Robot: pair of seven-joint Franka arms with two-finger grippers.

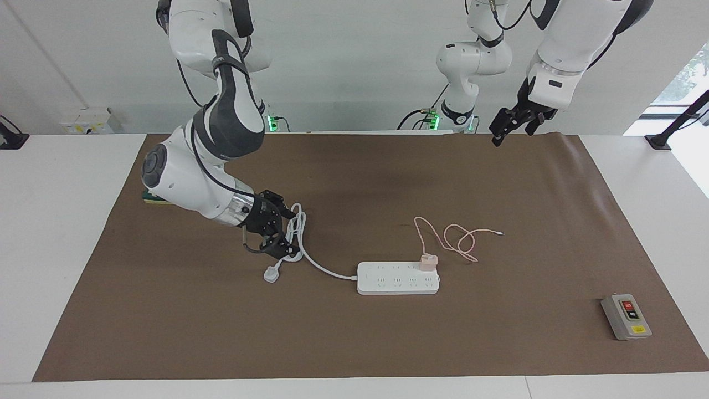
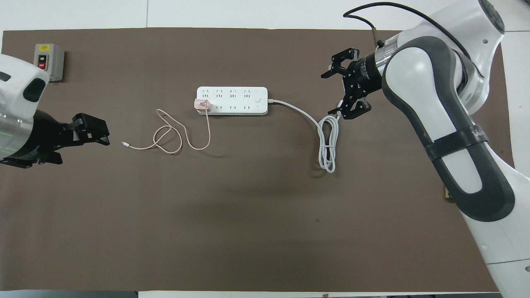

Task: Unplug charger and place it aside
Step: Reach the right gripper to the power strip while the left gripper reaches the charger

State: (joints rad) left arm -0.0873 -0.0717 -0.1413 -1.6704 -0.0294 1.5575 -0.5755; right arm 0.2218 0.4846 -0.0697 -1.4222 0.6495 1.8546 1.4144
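My left gripper should next unplug the charger, so it needs to grab it by its cube body [image 2: 201,104]. The thin pink cable [image 2: 169,136] lies slack in loops on the mat.
The charger [image 1: 428,261] [image 2: 202,105], a small pale pink cube, sits plugged into the end socket of the white power strip [image 1: 397,279] [image 2: 232,100] on the left arm's side. Its thin pink cable [image 1: 454,238] [image 2: 169,136] loops on the mat, nearer to the robots than the strip. My right gripper [image 1: 283,233] [image 2: 329,94] hangs open, low over the strip's white plug [image 1: 271,274] and coiled cord [image 1: 293,233], well away from the charger. My left gripper [image 1: 507,124] [image 2: 95,132] is open and empty, up over the mat's edge at its own end.
A grey switch box [image 1: 626,317] [image 2: 48,62] stands at the mat's corner farthest from the robots, at the left arm's end. A green block [image 1: 147,197] at the right arm's end is mostly hidden by that arm. The brown mat [image 1: 354,343] covers the table.
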